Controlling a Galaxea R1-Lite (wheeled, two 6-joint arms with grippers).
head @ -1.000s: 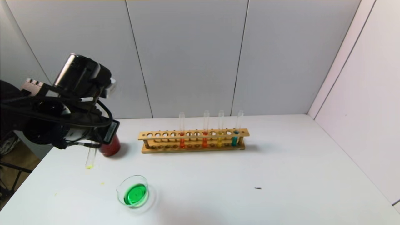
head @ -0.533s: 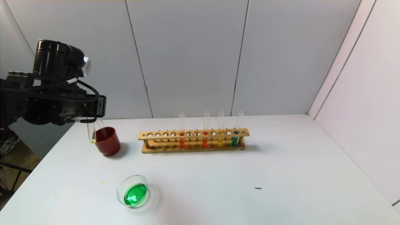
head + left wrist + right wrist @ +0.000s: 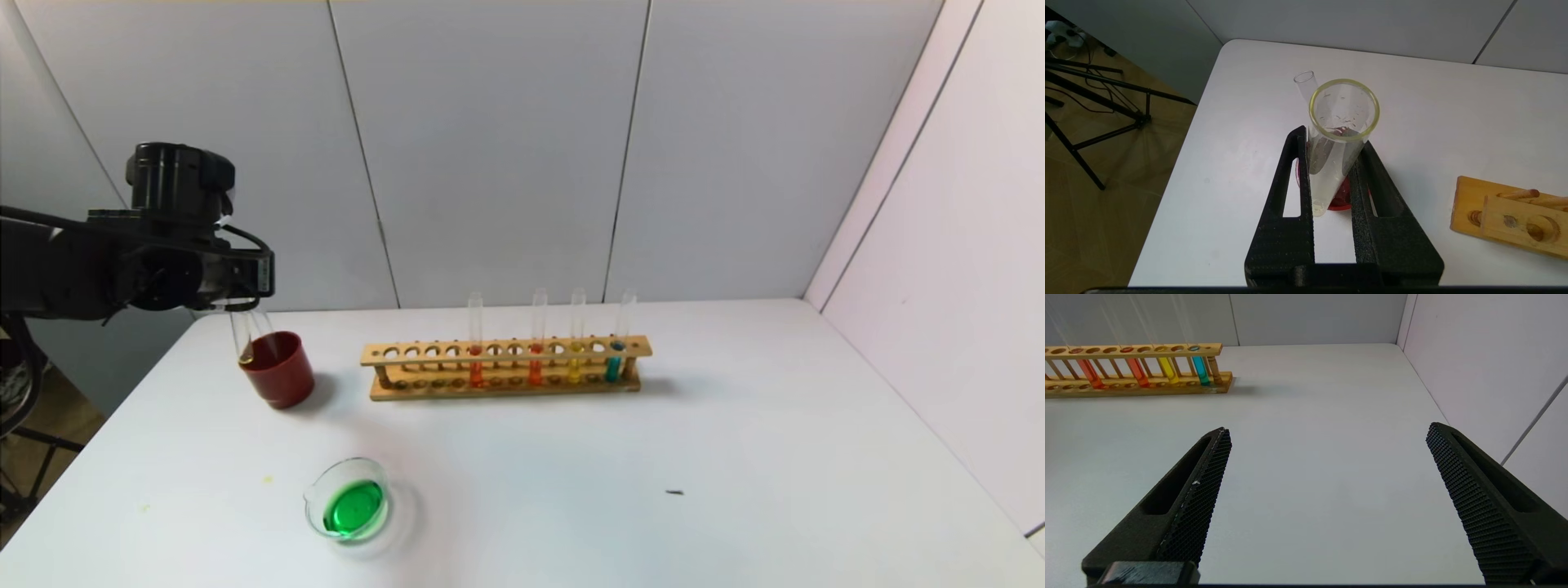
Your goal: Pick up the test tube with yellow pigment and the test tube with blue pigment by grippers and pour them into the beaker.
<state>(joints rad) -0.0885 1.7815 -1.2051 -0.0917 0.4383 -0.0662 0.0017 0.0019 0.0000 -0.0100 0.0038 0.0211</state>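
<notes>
The tube's rounded bottom (image 3: 246, 358) hangs at the near rim of the red cup (image 3: 277, 371), so it's too early for my left gripper to let go of the tube. It should lower the tube about 9 cm first, then release it in the cup.
My left gripper (image 3: 242, 309) (image 3: 1333, 139) is shut on a nearly empty test tube (image 3: 242, 339) (image 3: 1327, 171) with a trace of yellow at its rounded bottom. The tube hangs upright, its lower end at the near rim of the dark red cup (image 3: 277, 371) (image 3: 1341, 196). The beaker (image 3: 314, 490) stands at the table's front left and holds green liquid. A test tube with yellow pigment (image 3: 575, 367) (image 3: 1167, 369) and one with blue pigment (image 3: 613, 366) (image 3: 1200, 369) stand in the wooden rack (image 3: 506, 349). My right gripper (image 3: 1327, 428) is open and empty, low over the table's right side.
Another empty tube (image 3: 265, 327) (image 3: 1306, 83) leans inside the red cup. Two tubes of orange-red liquid (image 3: 476, 367) (image 3: 535, 367) stand in the rack. The table's left edge runs close to the cup. Small yellow drops lie on the table at the front left.
My left gripper has carried the emptied tube from the front left of the table back to the red cup, turned it upright and lowered it a little.
</notes>
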